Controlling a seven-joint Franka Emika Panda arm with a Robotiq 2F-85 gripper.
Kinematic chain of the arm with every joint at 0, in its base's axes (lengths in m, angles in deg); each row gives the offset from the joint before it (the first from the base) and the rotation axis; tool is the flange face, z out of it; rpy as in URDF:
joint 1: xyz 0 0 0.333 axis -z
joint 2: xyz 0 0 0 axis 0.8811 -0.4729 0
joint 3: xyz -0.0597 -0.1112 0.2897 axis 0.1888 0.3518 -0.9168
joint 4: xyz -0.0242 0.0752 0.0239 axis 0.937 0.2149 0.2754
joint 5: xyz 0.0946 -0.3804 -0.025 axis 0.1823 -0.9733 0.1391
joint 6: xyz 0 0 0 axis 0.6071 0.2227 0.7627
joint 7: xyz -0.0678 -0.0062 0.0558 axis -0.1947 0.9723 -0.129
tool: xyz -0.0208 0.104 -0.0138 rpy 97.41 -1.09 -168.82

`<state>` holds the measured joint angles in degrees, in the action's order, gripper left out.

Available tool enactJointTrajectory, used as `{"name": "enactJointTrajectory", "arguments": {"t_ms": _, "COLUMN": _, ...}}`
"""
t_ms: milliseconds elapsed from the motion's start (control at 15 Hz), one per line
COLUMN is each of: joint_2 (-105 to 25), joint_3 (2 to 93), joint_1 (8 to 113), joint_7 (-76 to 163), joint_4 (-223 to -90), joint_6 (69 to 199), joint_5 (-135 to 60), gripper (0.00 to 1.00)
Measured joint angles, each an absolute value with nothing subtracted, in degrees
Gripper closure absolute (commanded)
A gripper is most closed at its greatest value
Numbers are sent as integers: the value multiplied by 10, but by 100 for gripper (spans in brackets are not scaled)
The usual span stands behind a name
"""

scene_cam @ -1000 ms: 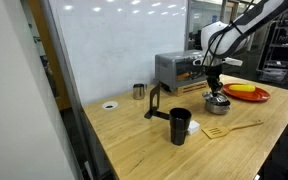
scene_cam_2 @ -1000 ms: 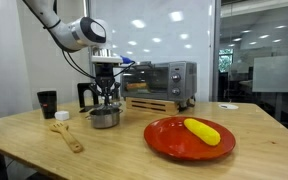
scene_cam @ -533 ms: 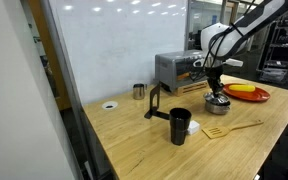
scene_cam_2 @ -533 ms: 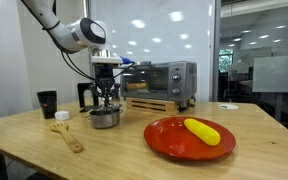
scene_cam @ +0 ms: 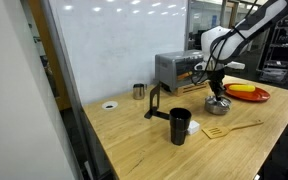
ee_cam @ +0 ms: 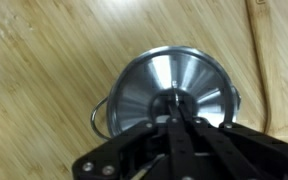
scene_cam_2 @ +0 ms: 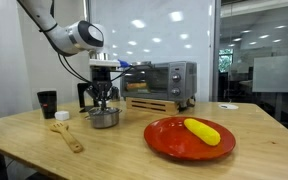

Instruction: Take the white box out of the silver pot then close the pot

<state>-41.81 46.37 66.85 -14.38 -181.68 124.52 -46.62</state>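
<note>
The gripper needs to release the lid, because the lid's edge lies along the silver pot's rim (scene_cam: 208, 101) (ee_cam: 114, 90), centred between both side handles.
The silver pot (scene_cam: 217, 104) stands on the wooden table in both exterior views (scene_cam_2: 105, 118). In the wrist view its shiny lid (ee_cam: 169, 85) fills the middle and covers the pot. My gripper (scene_cam: 216, 92) (scene_cam_2: 103, 102) hangs straight down onto the pot. Its fingers (ee_cam: 174, 110) are shut around the knob at the lid's centre. A tiny white box (scene_cam: 194, 127) lies on the table next to the black cup (scene_cam: 180, 126), away from the pot.
A silver toaster oven (scene_cam: 176, 70) (scene_cam_2: 162, 80) stands behind the pot. A red plate (scene_cam_2: 189, 137) with a yellow corn cob (scene_cam_2: 202, 131) is beside it. Also on the table are a wooden spatula (scene_cam: 229, 129), a black stand (scene_cam: 156, 103), a steel cup (scene_cam: 139, 91) and a white disc (scene_cam: 110, 104).
The arm has shifted slightly above the pot. The gripper stays down on the lid, and nothing else has moved.
</note>
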Motion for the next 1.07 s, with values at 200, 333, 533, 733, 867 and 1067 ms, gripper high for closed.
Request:
{"name": "enactJointTrajectory", "arguments": {"t_ms": 200, "joint_2": -417, "joint_3": 464, "joint_1": 669, "joint_7": -144, "joint_4": -1819, "joint_6": 1246, "joint_5": -469, "gripper": 71}}
{"name": "enactJointTrajectory", "arguments": {"t_ms": 333, "joint_2": -417, "joint_3": 464, "joint_1": 669, "joint_7": -144, "joint_4": -1819, "joint_6": 1246, "joint_5": -470, "gripper": 59}}
{"name": "enactJointTrajectory", "arguments": {"t_ms": 533, "joint_2": -416, "joint_3": 463, "joint_1": 669, "joint_7": -144, "joint_4": -1820, "joint_6": 1247, "joint_5": -472, "gripper": 38}}
{"name": "enactJointTrajectory", "arguments": {"t_ms": 733, "joint_2": -400, "joint_3": 460, "joint_1": 667, "joint_7": -144, "joint_4": -1825, "joint_6": 1247, "joint_5": -476, "gripper": 15}}
{"name": "enactJointTrajectory", "arguments": {"t_ms": 867, "joint_2": -384, "joint_3": 455, "joint_1": 664, "joint_7": -144, "joint_4": -1831, "joint_6": 1247, "joint_5": -481, "gripper": 1}}
{"name": "enactJointTrajectory", "arguments": {"t_ms": 1067, "joint_2": -350, "joint_3": 448, "joint_1": 656, "joint_7": -145, "joint_4": -1843, "joint_6": 1247, "joint_5": -486, "gripper": 0}}
